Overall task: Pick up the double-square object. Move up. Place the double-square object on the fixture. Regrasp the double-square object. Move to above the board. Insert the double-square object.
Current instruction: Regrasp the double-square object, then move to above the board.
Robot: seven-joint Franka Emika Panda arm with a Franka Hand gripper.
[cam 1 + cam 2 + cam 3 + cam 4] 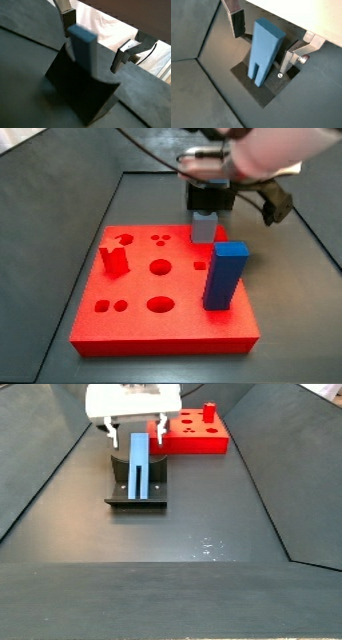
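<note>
Next, my gripper will grab the double-square object by its solid upper end, leaving its slotted lower end free to insert into the board.
The double-square object point(264, 47), a slim grey-blue bar, stands tilted on the dark fixture point(266, 94); it also shows in the other wrist view point(87, 50) and in a side view point(139, 464). My gripper point(262, 50) is open around the bar's upper part, with a gap showing between the bar and each finger point(238, 25). In a side view the gripper point(135, 432) hangs right over the fixture point(155, 476). The red board point(201, 440) lies just beyond the fixture. From the opposite side view the bar point(203, 226) shows under the gripper point(207, 204), behind the board point(134, 278).
A tall bright-blue block point(225, 276) stands upright on the board near its right edge. A red block point(114, 260) stands on the board's left part, and the board has holes in it. Sloping dark walls point(40, 474) enclose the floor.
</note>
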